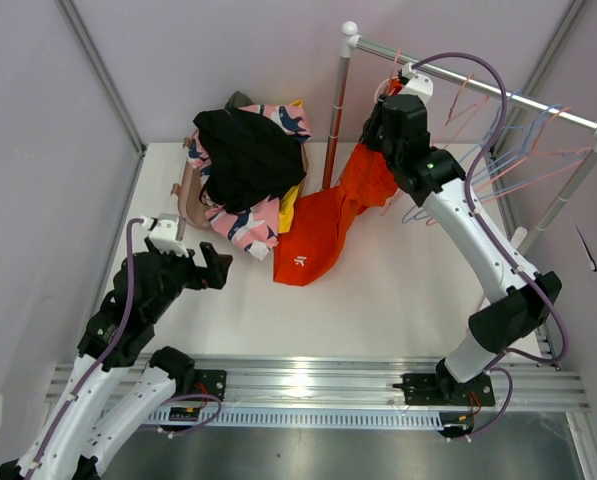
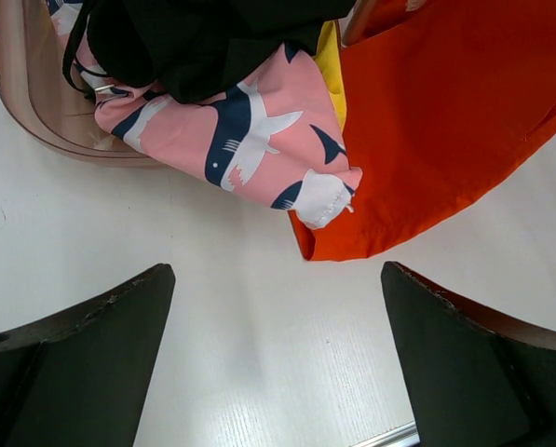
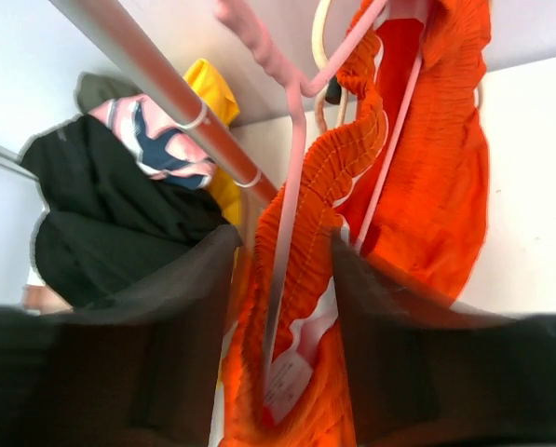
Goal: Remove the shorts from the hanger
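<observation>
The left gripper needs to pull the orange shorts off the hanger, so it should hold them by the side cloth below the waistband.
The orange shorts hang from a pink hanger near the rack's left end, and their lower part lies on the table. My right gripper is shut on their gathered waistband, with the hanger's bar between the jaws. The black shorts, the pink patterned shorts, the yellow shorts and the olive shorts are piled at the back left. My left gripper is open and empty, well above the table, just short of the pink shorts and the orange hem.
A translucent brown plastic container lies under the pile's left side. The metal rack bar runs across the back right with several empty hangers on it. Its left post stands beside the pile. Walls enclose the table.
</observation>
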You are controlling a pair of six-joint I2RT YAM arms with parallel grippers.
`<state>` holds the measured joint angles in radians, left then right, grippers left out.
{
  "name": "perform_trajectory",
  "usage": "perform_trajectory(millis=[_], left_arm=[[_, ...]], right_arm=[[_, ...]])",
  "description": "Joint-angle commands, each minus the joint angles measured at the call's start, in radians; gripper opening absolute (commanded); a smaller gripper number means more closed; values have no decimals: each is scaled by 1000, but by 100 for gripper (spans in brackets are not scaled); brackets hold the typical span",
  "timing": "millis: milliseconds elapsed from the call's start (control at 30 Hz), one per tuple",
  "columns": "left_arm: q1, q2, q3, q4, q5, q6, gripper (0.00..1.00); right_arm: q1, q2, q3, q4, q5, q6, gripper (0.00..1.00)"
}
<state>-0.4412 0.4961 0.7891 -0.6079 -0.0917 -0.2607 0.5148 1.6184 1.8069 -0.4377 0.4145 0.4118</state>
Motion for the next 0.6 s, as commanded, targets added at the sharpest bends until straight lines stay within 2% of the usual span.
perform_trajectory(millis=[0,33,100,133,433,567], left_arm=[[1,-11,1,34,21,18,99],[1,-11,-10,34,21,18,99],[1,-10,-10,34,21,18,99],[1,-10,-13,34,21,18,99],[1,4,16,43,41,23,99],[-2,68,129,98,194,2,99]], right_arm=[[-1,6,35,37,23,25,28],[-1,6,35,37,21,28,14],[1,5,34,33,24,39,2],[2,5,29,31,23,42,0],[31,-72,22,27,10,38,0],[45,-112,45,30,-29,42,0]])
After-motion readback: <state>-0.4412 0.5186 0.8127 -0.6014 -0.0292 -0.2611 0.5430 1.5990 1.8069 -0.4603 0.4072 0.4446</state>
